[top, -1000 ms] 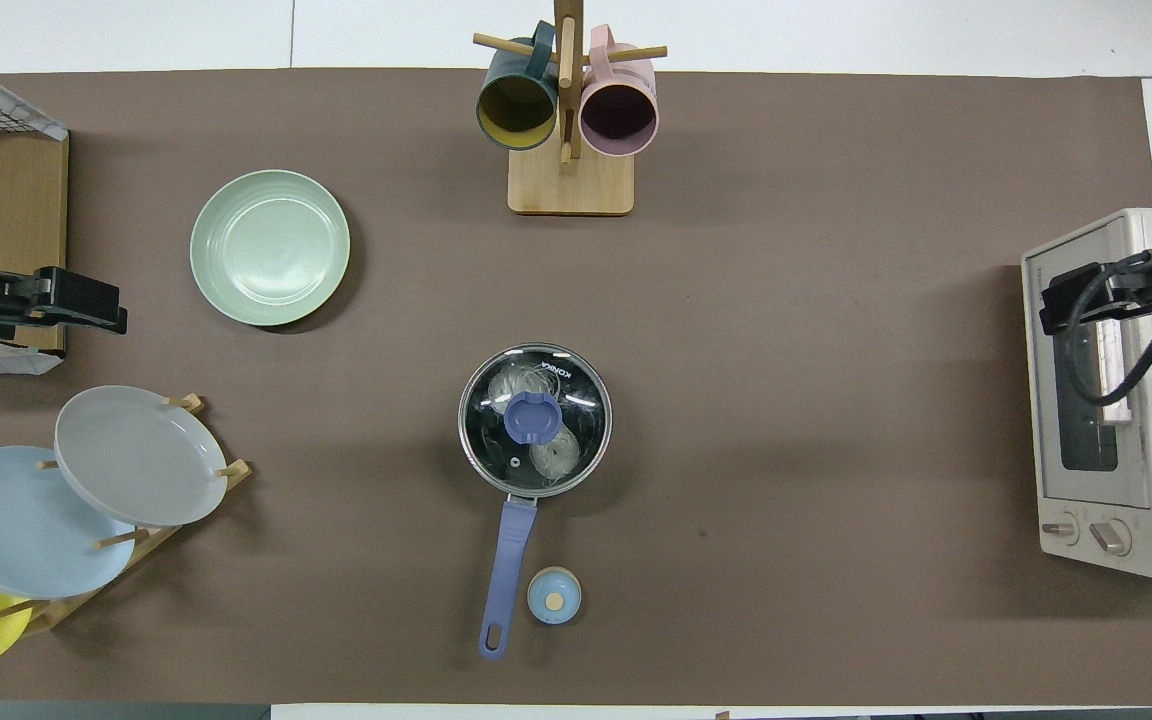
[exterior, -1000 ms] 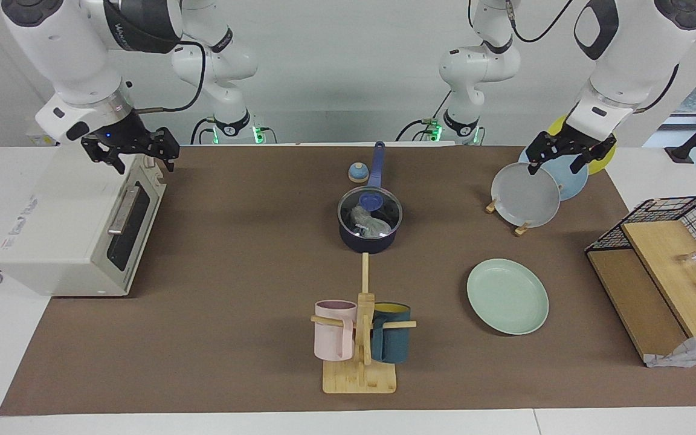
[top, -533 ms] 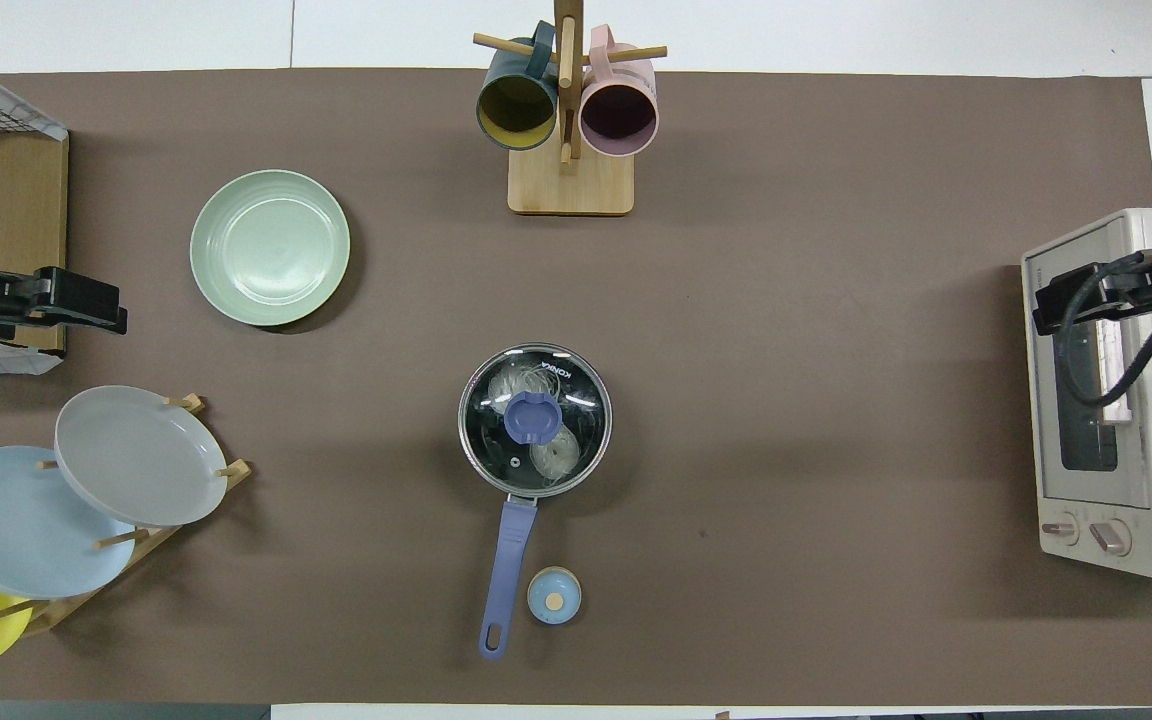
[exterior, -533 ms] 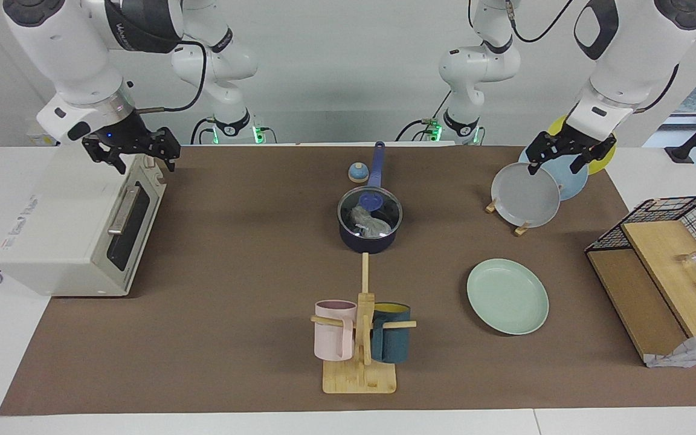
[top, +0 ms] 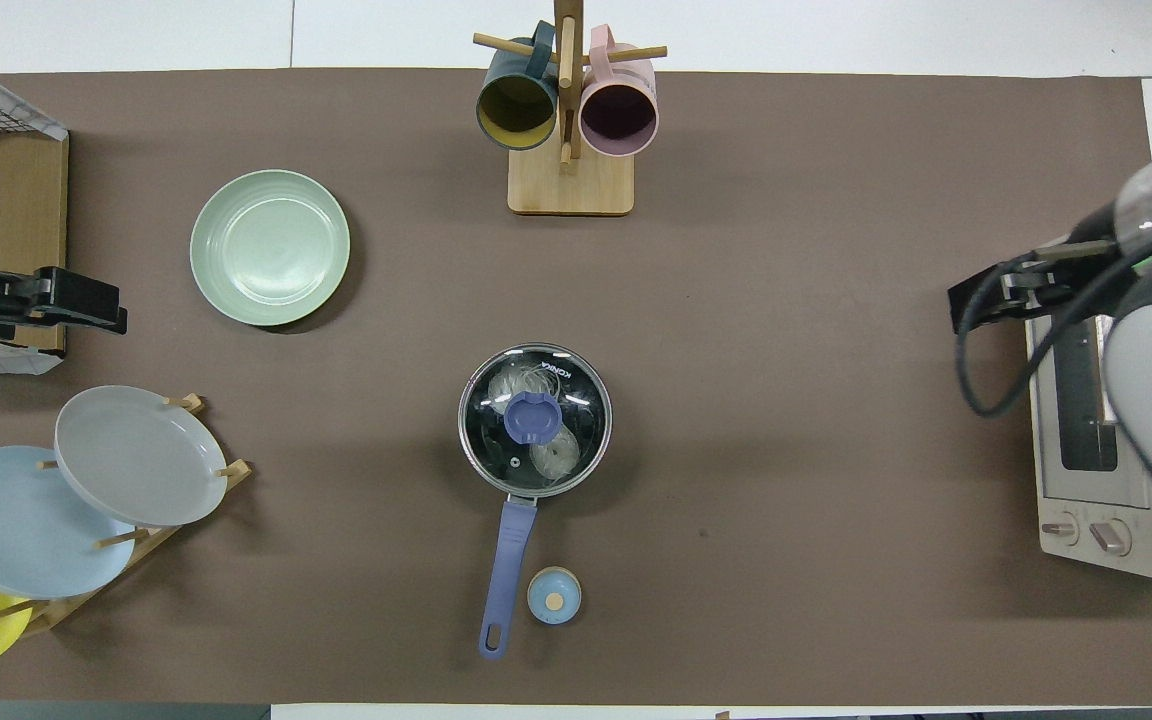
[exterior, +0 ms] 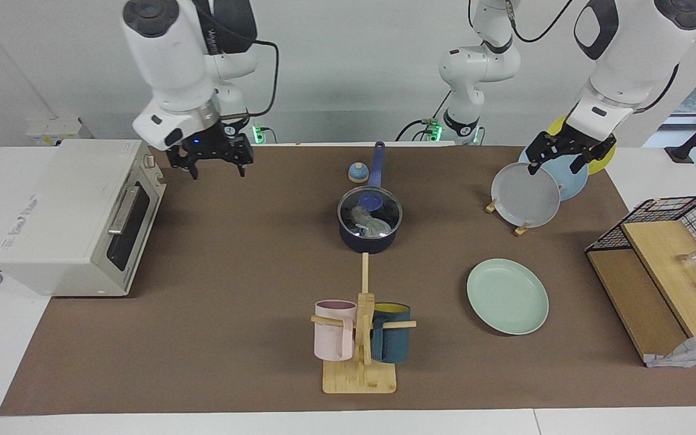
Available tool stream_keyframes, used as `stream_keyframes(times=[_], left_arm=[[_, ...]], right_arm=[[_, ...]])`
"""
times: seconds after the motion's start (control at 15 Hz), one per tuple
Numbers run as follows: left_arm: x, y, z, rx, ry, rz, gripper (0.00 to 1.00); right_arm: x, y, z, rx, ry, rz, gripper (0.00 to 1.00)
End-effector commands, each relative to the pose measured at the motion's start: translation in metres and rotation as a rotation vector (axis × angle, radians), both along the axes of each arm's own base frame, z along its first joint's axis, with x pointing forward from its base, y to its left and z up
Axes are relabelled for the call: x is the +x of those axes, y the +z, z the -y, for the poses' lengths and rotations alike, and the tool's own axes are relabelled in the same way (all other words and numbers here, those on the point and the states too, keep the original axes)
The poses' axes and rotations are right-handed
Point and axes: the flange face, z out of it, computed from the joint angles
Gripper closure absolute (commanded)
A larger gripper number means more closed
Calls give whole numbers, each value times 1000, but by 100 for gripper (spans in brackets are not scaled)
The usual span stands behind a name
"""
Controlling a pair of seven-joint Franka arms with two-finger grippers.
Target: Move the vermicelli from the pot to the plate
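Observation:
I need to grab the glass lid by its blue knob (top: 532, 418) with my right gripper next. That will uncover the vermicelli (top: 555, 457) in the navy pot.
The navy pot (exterior: 367, 243) stands mid-table under a glass lid (top: 576, 400) with a blue knob. Its long blue handle (top: 506, 560) points toward the robots. The whitish vermicelli (exterior: 367, 225) shows through the lid, also in the overhead view (top: 554, 457). The mint-green plate (exterior: 507, 296) lies bare, farther from the robots than the pot and toward the left arm's end, also in the overhead view (top: 269, 247). My right gripper (exterior: 217, 171) is open and empty, in the air between the toaster oven and the pot. My left gripper (exterior: 554, 167) is open and empty in the air near the plate rack.
A white toaster oven (exterior: 76, 217) is at the right arm's end. A mug tree (exterior: 360, 338) with pink and teal mugs stands farther from the robots than the pot. A rack (top: 141, 455) holds grey, light blue and yellow plates. A small blue round object (top: 554, 595) lies beside the handle. A wire basket (exterior: 668, 266) is at the left arm's end.
My right arm has swung from above the toaster oven toward the middle of the table, closer to the pot. The left arm, pot and plate have not moved.

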Motion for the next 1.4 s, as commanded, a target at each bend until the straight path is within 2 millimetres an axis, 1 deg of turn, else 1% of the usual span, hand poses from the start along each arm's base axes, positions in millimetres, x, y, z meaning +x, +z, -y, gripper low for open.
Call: stream_keyframes(times=[0.0, 0.13, 0.2, 0.27, 0.33, 0.47, 0.67, 0.73, 0.87, 0.93, 1.0, 1.07, 1.2, 1.33], left_arm=[[-7, 3, -3, -9, 15, 3, 0], [-7, 3, -3, -9, 15, 3, 0], [-7, 3, -3, -9, 15, 3, 0], [-7, 3, -3, -9, 15, 3, 0], [-7, 3, -3, -9, 15, 3, 0], [-7, 3, -3, -9, 15, 3, 0], [-7, 3, -3, -9, 15, 3, 0], [-7, 3, -3, -9, 15, 3, 0], [-7, 3, -3, -9, 15, 3, 0], [-7, 3, -3, -9, 15, 3, 0], [-7, 3, -3, -9, 15, 3, 0], [-7, 3, -3, -9, 15, 3, 0], [-7, 3, -3, -9, 15, 3, 0], [-7, 3, -3, -9, 15, 3, 0]], right_arm=[[11, -30, -73, -1, -48, -9, 0], [6, -41, -118, -6, -48, 3, 0], [3, -43, -133, 3, -64, 17, 0], [-1, -41, -148, 23, -82, 50, 0], [-11, -42, -168, 40, -77, 59, 0], [-23, -48, -193, 53, -93, 65, 0], [-34, -90, -235, 10, -98, 40, 0], [-41, -104, -253, 1, -84, 35, 0], [-38, -116, -265, 33, -99, 64, 0], [-39, -129, -272, 28, -107, 62, 0], [-46, -139, -284, 23, -99, 56, 0], [-47, -146, -287, 23, -97, 54, 0], [-49, -151, -287, 17, -94, 49, 0], [-52, -166, -283, 7, -95, 40, 0]])
